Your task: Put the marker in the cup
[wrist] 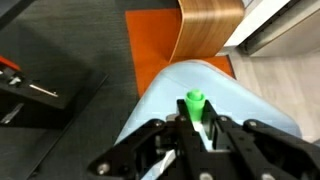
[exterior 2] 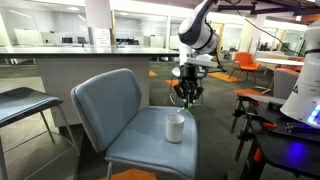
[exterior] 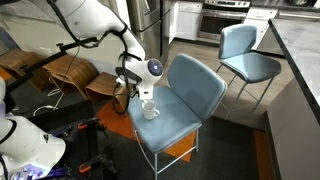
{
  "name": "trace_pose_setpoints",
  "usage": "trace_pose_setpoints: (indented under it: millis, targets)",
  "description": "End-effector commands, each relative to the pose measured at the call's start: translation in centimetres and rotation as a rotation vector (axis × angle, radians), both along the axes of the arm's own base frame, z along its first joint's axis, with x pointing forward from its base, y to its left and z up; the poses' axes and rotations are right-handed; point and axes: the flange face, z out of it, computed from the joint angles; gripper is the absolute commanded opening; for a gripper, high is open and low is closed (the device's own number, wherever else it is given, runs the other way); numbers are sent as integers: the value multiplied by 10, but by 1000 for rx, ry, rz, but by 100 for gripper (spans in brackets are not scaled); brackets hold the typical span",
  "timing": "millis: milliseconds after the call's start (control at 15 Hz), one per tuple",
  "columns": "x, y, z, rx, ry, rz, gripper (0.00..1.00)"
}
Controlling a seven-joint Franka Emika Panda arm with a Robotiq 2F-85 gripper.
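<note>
My gripper holds the marker (wrist: 194, 102) beside the cup's rim, toward the edge of the seat. It should move the marker about 3 cm outward and lower it about 6 cm before it opens, because the marker would miss the cup if I opened now.
The white cup (exterior: 150, 110) stands upright on the front part of a blue-grey chair seat (exterior: 170, 125); it also shows in an exterior view (exterior 2: 175, 127). My gripper (exterior: 143, 93) hangs just above and beside the cup, near the seat's edge (exterior 2: 186, 98). In the wrist view the gripper (wrist: 195, 128) is shut on the marker (wrist: 194, 102), which shows a green end sticking out between the fingers. The rest of the marker is hidden by the fingers. The cup is partly in the wrist view, behind the fingers.
The blue-grey chair has a tall backrest (exterior 2: 112, 100). A second blue chair (exterior: 243, 50) stands further back. Wooden chairs (exterior: 70, 72) and an orange floor mat (wrist: 150, 45) lie beside the seat. A counter (exterior: 300, 70) runs along one side.
</note>
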Motion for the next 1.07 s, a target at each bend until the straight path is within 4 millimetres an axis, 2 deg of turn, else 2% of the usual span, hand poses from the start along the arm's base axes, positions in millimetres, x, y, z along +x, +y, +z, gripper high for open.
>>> trace_pose_setpoints:
  millis: [0,267,667,733,800,867,1000]
  targets:
    - [5,-13,-16,53,-5,-41,5]
    - [13,-18,-39,120,-23,-70,5]
    - [19,-20,-69,126,-14,-137,5]
    - [18,-20,-72,126,-15,-145,15]
    - [18,-20,-74,127,-15,-155,44]
    - [18,-20,-75,127,-22,-162,45]
    - [18,-18,-71,114,-42,-161,59]
